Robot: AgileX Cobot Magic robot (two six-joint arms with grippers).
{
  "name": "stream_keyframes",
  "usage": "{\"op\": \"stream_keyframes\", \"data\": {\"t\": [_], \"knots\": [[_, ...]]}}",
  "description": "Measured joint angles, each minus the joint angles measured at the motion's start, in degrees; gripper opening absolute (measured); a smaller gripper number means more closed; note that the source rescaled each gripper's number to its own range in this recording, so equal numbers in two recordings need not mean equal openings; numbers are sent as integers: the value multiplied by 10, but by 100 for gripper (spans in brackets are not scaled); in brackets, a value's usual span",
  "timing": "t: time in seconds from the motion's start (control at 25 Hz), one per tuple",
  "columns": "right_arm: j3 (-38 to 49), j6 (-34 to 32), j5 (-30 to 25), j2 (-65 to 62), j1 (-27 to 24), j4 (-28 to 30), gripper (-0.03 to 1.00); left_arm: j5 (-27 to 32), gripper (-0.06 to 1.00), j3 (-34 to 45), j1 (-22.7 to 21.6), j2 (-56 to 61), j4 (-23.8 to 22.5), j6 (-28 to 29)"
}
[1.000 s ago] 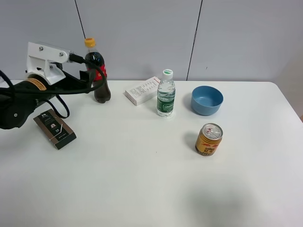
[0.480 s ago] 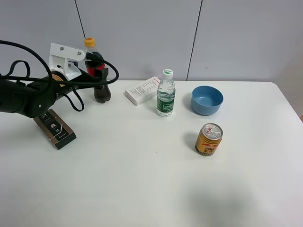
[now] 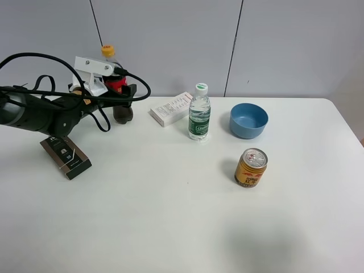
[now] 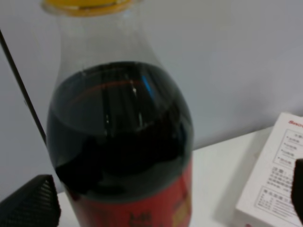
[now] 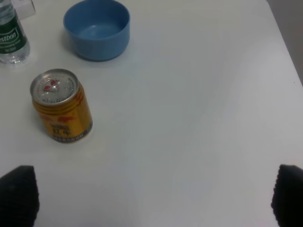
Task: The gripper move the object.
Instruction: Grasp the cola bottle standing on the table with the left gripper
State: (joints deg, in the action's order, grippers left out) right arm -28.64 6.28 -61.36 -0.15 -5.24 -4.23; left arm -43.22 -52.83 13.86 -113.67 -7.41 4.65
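The left gripper grabs the cola bottle by its red label (image 3: 117,85) next, to move it to the blue bowl (image 3: 248,120).
The cola bottle (image 3: 121,112), with dark liquid, red label and yellow-orange cap, stands upright at the table's back left. My left gripper (image 3: 123,94), black jaws on a white bracket, is level with the bottle's label. In the left wrist view the bottle (image 4: 120,142) fills the frame between the two black fingertips (image 4: 29,203). The jaws are spread, with a gap on one side, so the left gripper (image 4: 161,198) is open. My right gripper (image 5: 151,198) is open and empty above bare table, and out of the exterior view.
A white box (image 3: 170,108) and a small water bottle (image 3: 199,112) stand right of the cola. A blue bowl (image 3: 248,120) and a gold can (image 3: 251,168) are further right. A dark flat packet (image 3: 65,154) lies under the left arm.
My left arm has swung right and forward, bringing its open jaws from beside the cola bottle to either side of it. The bottle has not moved.
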Motion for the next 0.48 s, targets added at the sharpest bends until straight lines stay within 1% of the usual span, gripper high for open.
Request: {"op": "stream_keyframes", "data": {"t": [0.48], "knots": [[0, 0, 0, 0, 0, 0, 100, -2, 100, -54, -20, -47, -12, 0]]}}
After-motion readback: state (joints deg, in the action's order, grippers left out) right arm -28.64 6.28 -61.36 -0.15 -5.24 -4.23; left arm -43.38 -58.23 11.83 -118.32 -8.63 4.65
